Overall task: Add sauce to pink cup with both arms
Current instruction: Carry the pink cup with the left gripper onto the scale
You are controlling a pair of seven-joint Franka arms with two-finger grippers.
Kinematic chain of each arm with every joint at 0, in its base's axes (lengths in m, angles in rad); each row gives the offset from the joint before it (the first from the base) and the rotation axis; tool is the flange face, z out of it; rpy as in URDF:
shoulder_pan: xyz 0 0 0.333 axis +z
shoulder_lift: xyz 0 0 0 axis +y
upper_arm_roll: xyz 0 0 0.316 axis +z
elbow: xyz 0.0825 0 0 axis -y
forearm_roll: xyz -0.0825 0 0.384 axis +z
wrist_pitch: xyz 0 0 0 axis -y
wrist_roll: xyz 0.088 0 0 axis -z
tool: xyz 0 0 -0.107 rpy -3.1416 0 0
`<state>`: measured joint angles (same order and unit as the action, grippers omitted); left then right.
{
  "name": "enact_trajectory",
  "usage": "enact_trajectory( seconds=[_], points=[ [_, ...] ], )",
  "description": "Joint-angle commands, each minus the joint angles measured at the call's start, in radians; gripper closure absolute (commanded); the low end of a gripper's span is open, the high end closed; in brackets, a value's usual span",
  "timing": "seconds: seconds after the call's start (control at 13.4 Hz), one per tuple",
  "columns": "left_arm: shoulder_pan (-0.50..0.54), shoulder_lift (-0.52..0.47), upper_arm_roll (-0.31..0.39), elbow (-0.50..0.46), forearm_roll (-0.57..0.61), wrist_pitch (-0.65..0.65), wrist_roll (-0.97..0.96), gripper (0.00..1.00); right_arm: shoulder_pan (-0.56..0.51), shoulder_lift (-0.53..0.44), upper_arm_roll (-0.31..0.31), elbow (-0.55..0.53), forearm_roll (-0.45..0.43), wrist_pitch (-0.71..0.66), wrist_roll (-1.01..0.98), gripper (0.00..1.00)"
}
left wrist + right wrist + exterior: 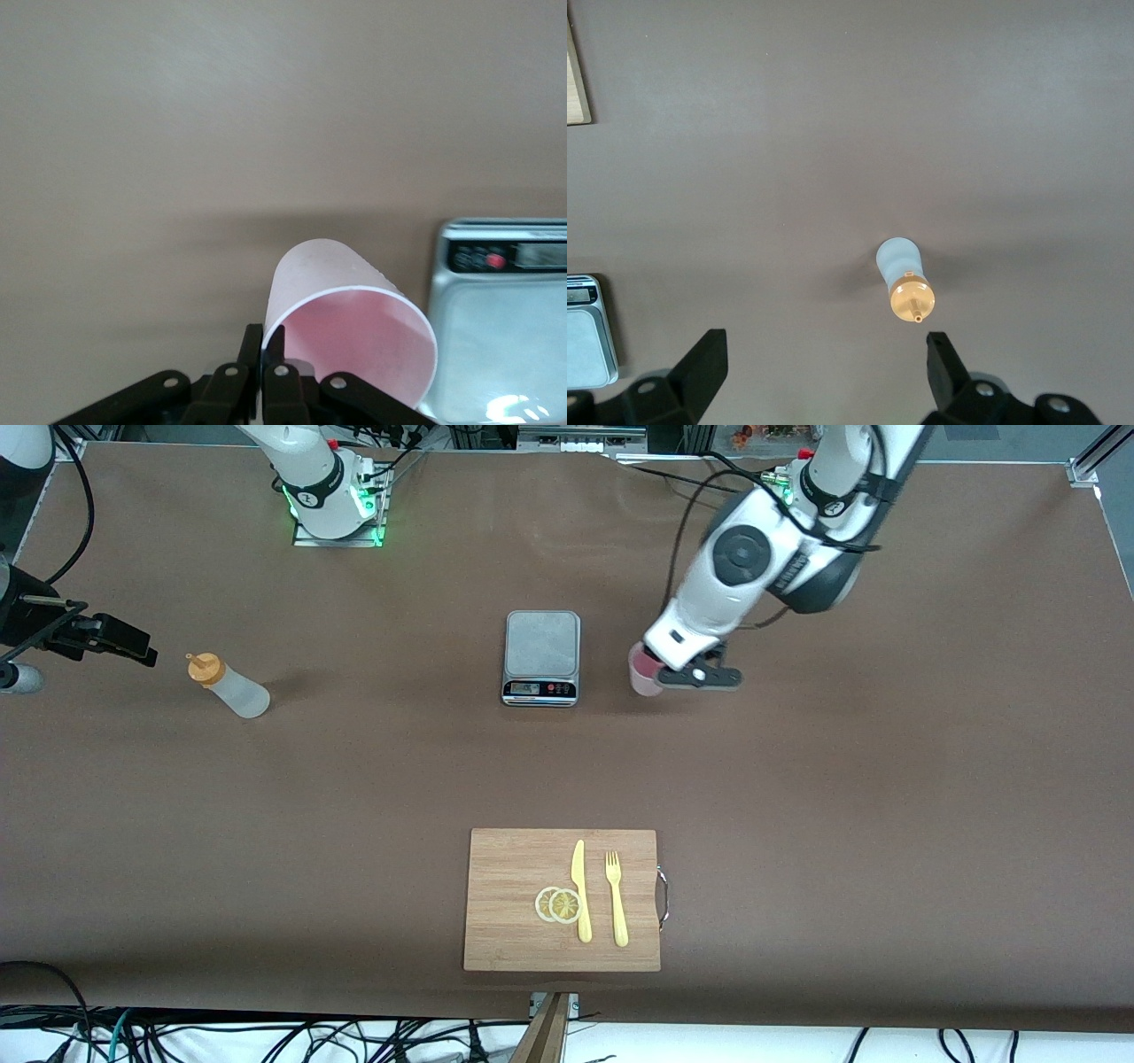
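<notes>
My left gripper needs to stay closed on the pink cup (pixel 641 674) until the cup stands on the scale's plate (pixel 542 645), because the cup still has its base beside that plate. I should move the cup about 16 cm across, over the plate, and lower it about 6 cm first, then let go.
The pink cup (pixel 641 674) sits close beside the grey scale (pixel 542 657), toward the left arm's end of the table. My left gripper (pixel 663 677) is shut on the cup's rim, one finger inside and one outside. In the left wrist view the cup (pixel 353 326) tilts, its empty mouth facing the camera, pinched by the fingers (pixel 254 347). The sauce bottle (pixel 227 685), whitish with an orange cap, stands upright toward the right arm's end. My right gripper (pixel 133 646) hovers open beside it. In the right wrist view the bottle (pixel 904 282) lies just off the open gripper (pixel 826 350).
A wooden cutting board (pixel 505 921) lies near the front edge with a yellow knife (pixel 580 890), a yellow fork (pixel 616 899) and two lemon slices (pixel 558 904). The scale (pixel 500 336) is right next to the cup. Bare brown table separates bottle and scale.
</notes>
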<state>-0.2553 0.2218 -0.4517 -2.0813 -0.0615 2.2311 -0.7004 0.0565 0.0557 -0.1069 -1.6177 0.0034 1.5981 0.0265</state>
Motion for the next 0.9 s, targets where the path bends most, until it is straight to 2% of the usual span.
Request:
enact_trajectory(
  seconds=[0.0,0.22,0.45,0.82],
  points=[
    [-0.097,0.091,0.011,0.107,-0.052,-0.008,-0.105,1.00,0.006,-0.016,-0.004,-0.010,-0.013,-0.003,0.009,0.00],
    [-0.171,0.145,0.013,0.132,-0.145,0.085,-0.143,1.00,0.005,-0.008,-0.004,-0.005,-0.013,-0.001,0.009,0.00],
    [-0.245,0.209,0.018,0.179,-0.141,0.099,-0.209,1.00,-0.001,-0.001,-0.004,-0.005,-0.011,0.005,0.004,0.00],
    [-0.266,0.254,0.025,0.195,-0.135,0.136,-0.226,1.00,-0.010,0.032,-0.002,-0.014,0.003,0.011,-0.011,0.00]
  ],
)
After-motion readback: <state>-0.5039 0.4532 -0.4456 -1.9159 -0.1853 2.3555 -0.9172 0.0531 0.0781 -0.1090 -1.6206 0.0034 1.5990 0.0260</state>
